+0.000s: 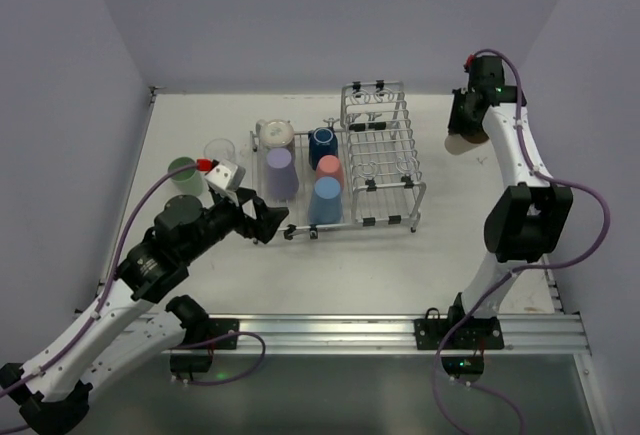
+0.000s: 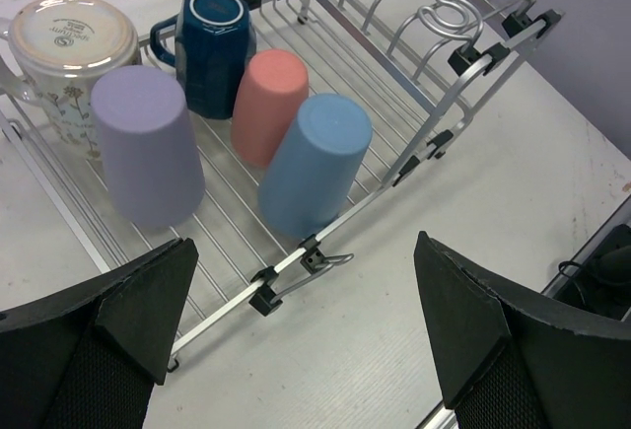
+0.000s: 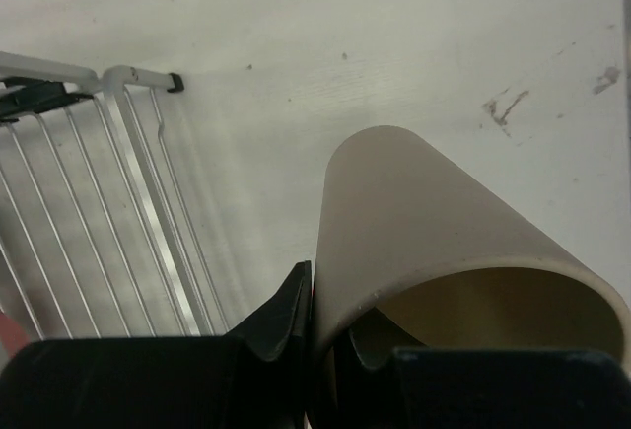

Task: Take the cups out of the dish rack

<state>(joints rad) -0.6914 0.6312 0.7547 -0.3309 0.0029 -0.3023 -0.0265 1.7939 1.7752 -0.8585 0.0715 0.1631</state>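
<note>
My right gripper needs to keep holding the tan cup (image 3: pixel 434 242) and lower it about 9 cm first, until the cup's closed base reaches the table. The base is still above the table, so the cup would drop if I opened now.
The dish rack (image 1: pixel 382 221) stands mid-table. Its low grid holds upside-down lavender (image 1: pixel 281 173), pink (image 1: pixel 329 169) and light blue (image 1: pixel 326 198) cups, a dark blue mug (image 1: pixel 322 145) and a speckled cream mug (image 1: pixel 275 135). A pale green cup (image 1: pixel 183 173) and a clear cup (image 1: pixel 219 150) stand on the table to the left. My left gripper (image 1: pixel 268 220) is open and empty at the rack's near left corner, facing the light blue cup (image 2: pixel 315 163). My right gripper (image 1: pixel 466 127) is shut on the rim of a tan cup (image 3: pixel 434 242), held right of the rack.
The rack's taller basket (image 1: pixel 385 105) shows no cups. An aluminium rail (image 1: pixel 400 333) runs along the near edge. Purple walls close the back and both sides. Rack wires (image 3: pixel 99 202) lie left of the tan cup.
</note>
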